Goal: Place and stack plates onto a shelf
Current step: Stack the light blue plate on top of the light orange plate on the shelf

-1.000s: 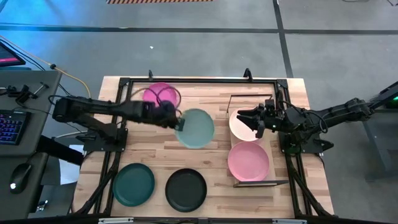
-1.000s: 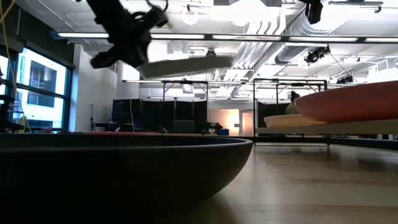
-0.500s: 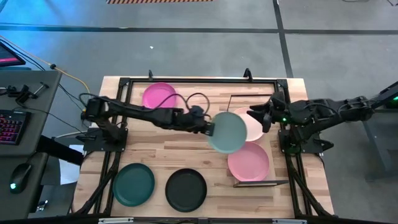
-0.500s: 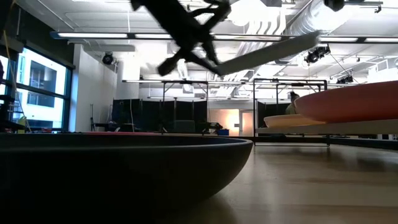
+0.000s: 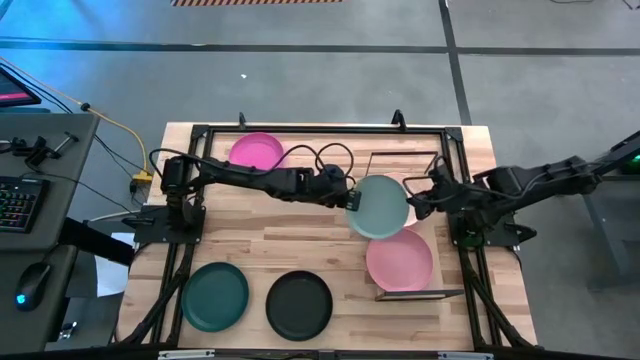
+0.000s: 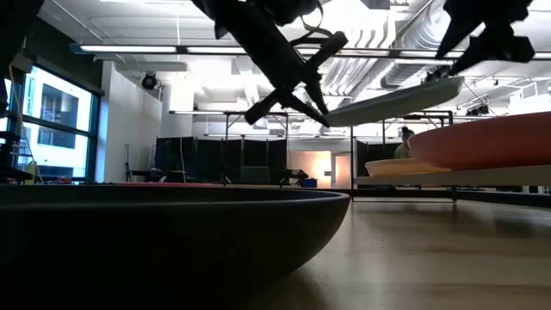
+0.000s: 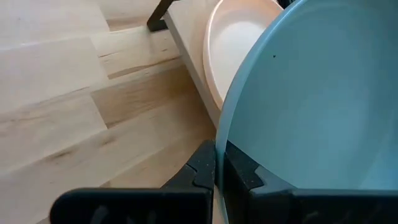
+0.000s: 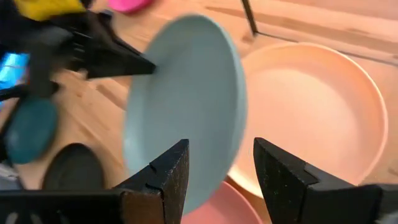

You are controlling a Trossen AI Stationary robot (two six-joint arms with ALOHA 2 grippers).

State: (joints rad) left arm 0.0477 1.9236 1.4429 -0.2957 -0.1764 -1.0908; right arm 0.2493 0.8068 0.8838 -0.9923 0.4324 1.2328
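The teal plate sticks out past the shelf's edge. My left gripper should center the teal plate over the cream-peach plate before it opens.
My left gripper [image 5: 352,200] is shut on the pale teal plate [image 5: 378,207] and holds it in the air above the far end of the shelf [image 5: 400,163]. The cream-peach plate [image 8: 311,112] lies on the shelf under it, and the light pink plate [image 5: 399,258] lies on the shelf's near end. My right gripper [image 8: 221,168] is open, with its fingers on either side of the teal plate's right rim. The magenta plate [image 5: 256,151], the dark green plate [image 5: 215,296] and the black plate [image 5: 299,304] rest flat on the tabletop. My left gripper [image 7: 219,171] pinches the teal plate's left rim [image 7: 219,146] between its two fingers, slanting down from the table's left. The plate [image 6: 396,99] is lifted clear and tilted, its right side higher, above the cream-peach plate [image 7: 239,43]. My right gripper [image 5: 418,200] stands at the plate's right rim; I cannot tell whether it touches it.
A black frame [image 5: 300,130] runs around the tabletop, and both arm bases stand on it at the left and right edges. Bare wood lies between the magenta plate and the near plates. The shelf's wire frame [image 5: 420,294] rises at its ends.
My left gripper has carried the teal plate from above the table's middle toward the right, to above the shelf's far end, and the plate has tipped with its right side up. My right gripper drew back from over the cream-peach plate, then came to the teal plate's right rim.
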